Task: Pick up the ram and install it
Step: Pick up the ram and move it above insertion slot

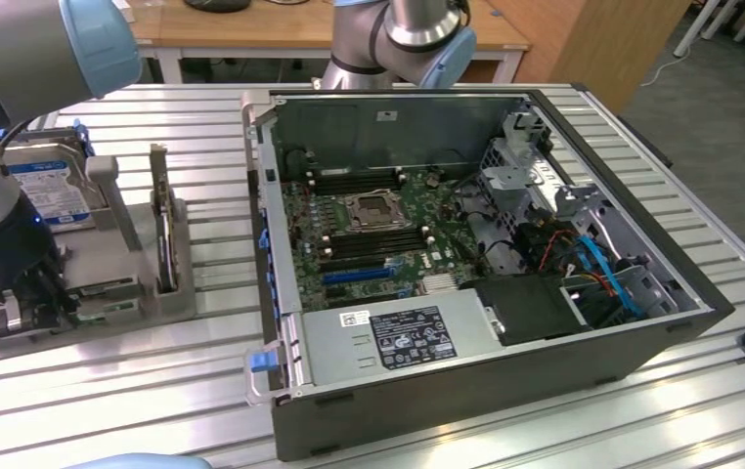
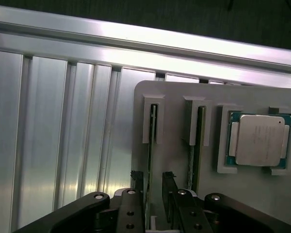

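Note:
My gripper grabs the ram by its open middle part next, since the grey holder's slot blocks hold the ram's ends.
Two rams stand edge-on in narrow slots of a grey holder plate. One ram runs down between my fingertips, and the second ram sits in the neighbouring slot. My gripper is open and low over the plate, with one dark finger on each side of the first ram and a small gap left. In the exterior view the gripper is down at the holder, at that view's left, beside the open computer case. The motherboard lies inside the case.
A square silver CPU lies in a pocket of the holder beyond the second ram. A tall upright card and a hard drive stand on the same fixture. Ribbed aluminium table slats surround it.

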### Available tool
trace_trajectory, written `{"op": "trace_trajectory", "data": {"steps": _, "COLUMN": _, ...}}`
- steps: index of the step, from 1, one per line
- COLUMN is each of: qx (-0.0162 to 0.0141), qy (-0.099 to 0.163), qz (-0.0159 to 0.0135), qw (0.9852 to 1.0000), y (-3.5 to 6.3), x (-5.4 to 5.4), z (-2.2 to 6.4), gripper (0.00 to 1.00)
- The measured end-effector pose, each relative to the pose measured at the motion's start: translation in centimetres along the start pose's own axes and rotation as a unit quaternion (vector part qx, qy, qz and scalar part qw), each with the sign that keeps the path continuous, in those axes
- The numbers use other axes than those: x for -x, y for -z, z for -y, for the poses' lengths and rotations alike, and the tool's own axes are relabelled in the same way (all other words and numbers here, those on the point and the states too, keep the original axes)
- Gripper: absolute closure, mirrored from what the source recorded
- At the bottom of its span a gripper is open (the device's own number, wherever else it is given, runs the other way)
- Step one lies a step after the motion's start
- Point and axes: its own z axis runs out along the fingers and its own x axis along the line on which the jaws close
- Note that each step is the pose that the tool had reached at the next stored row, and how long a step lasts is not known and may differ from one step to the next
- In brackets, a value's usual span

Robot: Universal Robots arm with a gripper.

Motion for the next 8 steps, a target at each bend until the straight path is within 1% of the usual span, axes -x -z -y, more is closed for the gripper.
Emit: {"op": "trace_trajectory", "data": {"steps": 8, "qx": -0.0001, "qy": 0.000, "qz": 0.0001, "qw": 1.0000, "y": -0.01, "x": 0.00, "z": 0.00, "gripper": 0.70}}
